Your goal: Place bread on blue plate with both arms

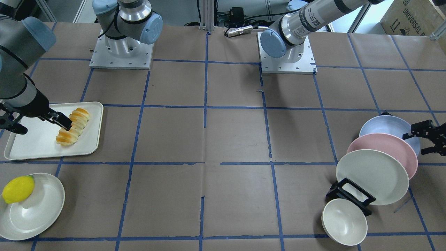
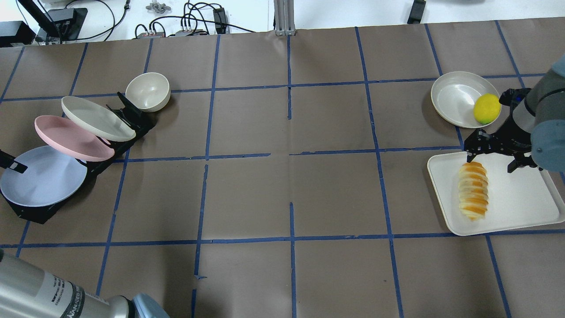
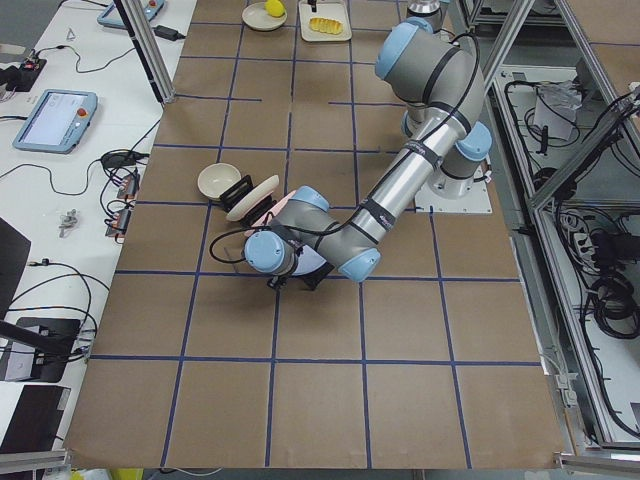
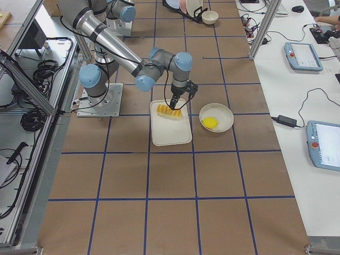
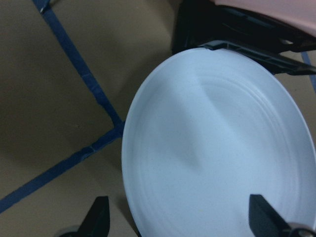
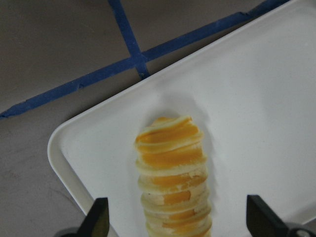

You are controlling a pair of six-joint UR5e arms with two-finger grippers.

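Note:
I should next grab the blue plate by its thin rim with my left gripper, as its round side is wider than my open fingers.
The bread [image 1: 73, 126] lies on a white tray [image 1: 35, 146] on the robot's right side. It also shows in the overhead view [image 2: 473, 190] and the right wrist view [image 6: 173, 173]. My right gripper [image 1: 41, 127] is open and hangs low over the tray, with its jaws spread wider than the loaf near one end. The blue plate [image 1: 383, 125] leans in a black rack on the robot's left, seen from overhead [image 2: 42, 176] too. My left gripper [image 1: 430, 139] is open at the plate's rim. In the left wrist view the plate [image 5: 217, 148] fills the space between the fingers.
The pink plate [image 1: 386, 150] and a cream plate [image 1: 371, 176] lean in the same black rack [image 1: 350, 195]. A cream bowl [image 1: 343, 221] sits at the rack's end. A yellow lemon [image 1: 17, 189] rests on a cream plate [image 1: 41, 212] beside the tray.

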